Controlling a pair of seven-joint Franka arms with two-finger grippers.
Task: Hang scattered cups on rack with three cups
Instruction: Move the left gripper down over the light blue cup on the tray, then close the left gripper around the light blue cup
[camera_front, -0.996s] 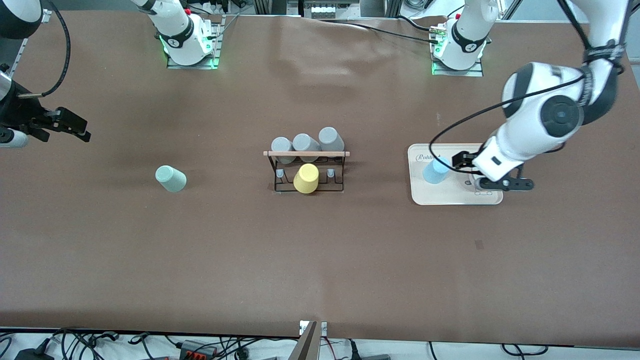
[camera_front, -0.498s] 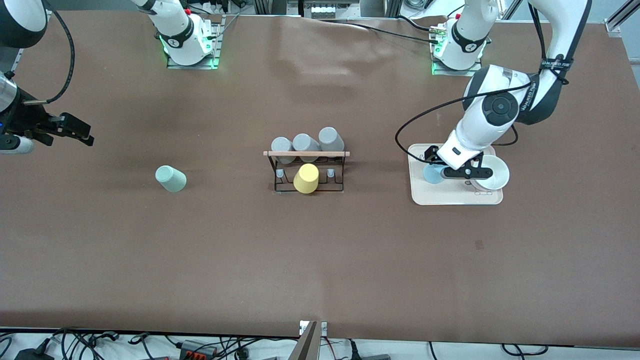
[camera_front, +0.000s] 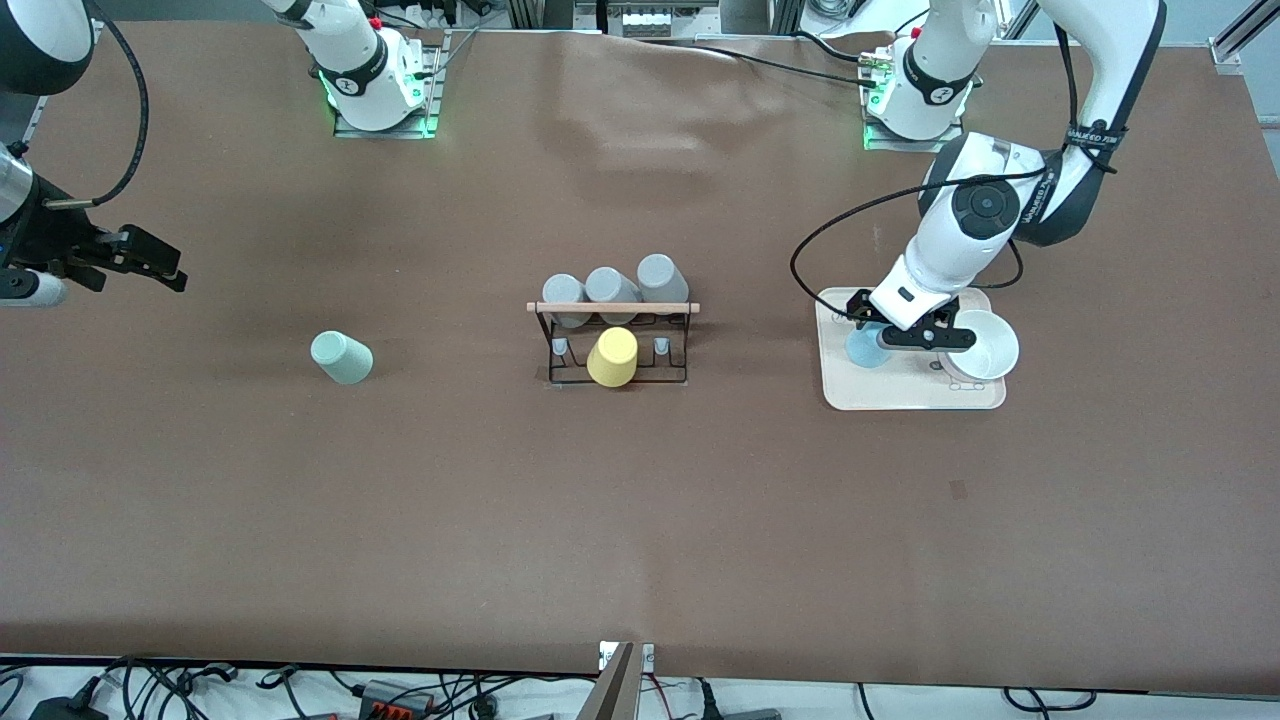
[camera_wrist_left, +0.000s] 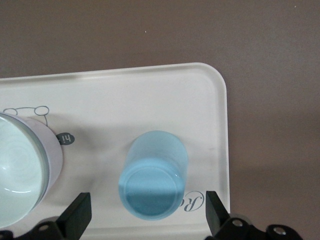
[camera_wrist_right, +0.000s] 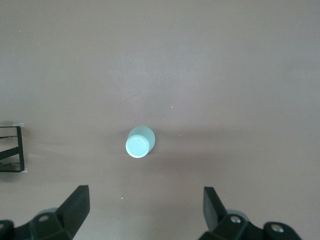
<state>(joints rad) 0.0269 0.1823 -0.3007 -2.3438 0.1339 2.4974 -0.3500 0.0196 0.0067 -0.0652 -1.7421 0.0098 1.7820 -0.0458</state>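
My fingers stop above the light blue cup (camera_front: 864, 349) over the white tray (camera_front: 900, 396), so closing now would miss. My left gripper first goes lower, then closes.
The light blue cup (camera_front: 864, 349) stands on a white tray (camera_front: 900, 396). My left gripper (camera_front: 880, 326) hangs open just over it. In the left wrist view the cup (camera_wrist_left: 153, 175) sits between the spread fingertips (camera_wrist_left: 80, 210), untouched. The pale mint cup (camera_front: 342, 357) sits on the bare table toward the right arm's end. My right gripper (camera_front: 150, 262) is open and empty, up in the air over that end; its wrist view shows the mint cup (camera_wrist_right: 140, 142). The black wire rack (camera_front: 615, 372) with a wooden rod (camera_front: 612, 307) stands mid-table.
Three grey cups (camera_front: 610, 288) hang on the rack's upper pegs and a yellow cup (camera_front: 613, 357) on a lower peg. A white bowl (camera_front: 983, 345) sits on the tray beside the blue cup, also in the left wrist view (camera_wrist_left: 22, 170).
My left arm has swung toward the rack's side of the tray and settled over the blue cup, uncovering the white bowl. My right gripper has barely shifted.
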